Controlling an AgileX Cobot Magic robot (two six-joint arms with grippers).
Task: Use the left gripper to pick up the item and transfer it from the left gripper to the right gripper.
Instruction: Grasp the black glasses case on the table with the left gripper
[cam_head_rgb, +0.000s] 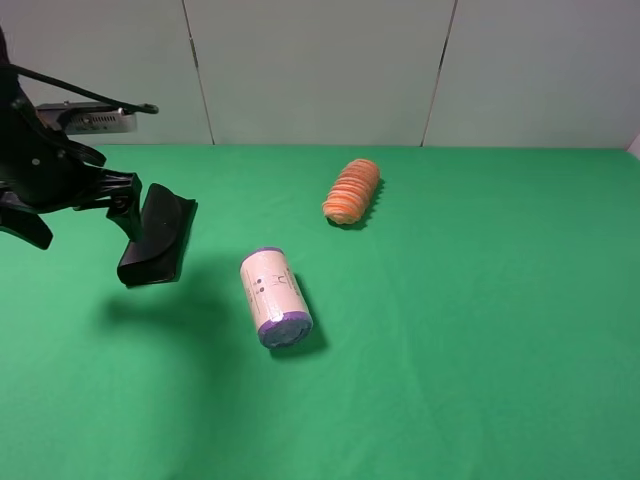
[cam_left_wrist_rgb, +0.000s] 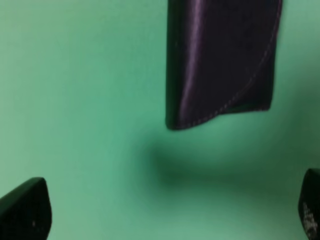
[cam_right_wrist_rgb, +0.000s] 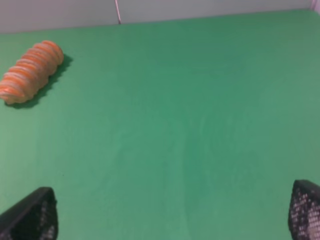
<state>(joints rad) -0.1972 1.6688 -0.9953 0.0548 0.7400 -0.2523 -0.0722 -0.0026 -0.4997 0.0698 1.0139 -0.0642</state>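
Next, my left gripper grabs the long edges of the black case (cam_head_rgb: 158, 235) (cam_left_wrist_rgb: 225, 55) to pass it over to my right gripper.
The item, a flat black soft case (cam_head_rgb: 158, 235), lies at the left of the green cloth. In the left wrist view it (cam_left_wrist_rgb: 222, 60) shows ahead of the fingertips, not between them, with a dark shadow on the cloth just short of it. My left gripper (cam_head_rgb: 80, 228) is open, and both fingers are above the cloth, clear of the case. In its own view (cam_left_wrist_rgb: 170, 215) the two tips stand wide apart with nothing between them. My right gripper (cam_right_wrist_rgb: 172, 215) is open and empty over bare cloth; it is out of the exterior high view.
A white roll with purple ends (cam_head_rgb: 274, 297) lies right of the case. A ribbed orange oblong object (cam_head_rgb: 352, 191) lies farther back, also in the right wrist view (cam_right_wrist_rgb: 31, 73). A grey wall borders the far edge of the green cloth (cam_head_rgb: 480, 300).
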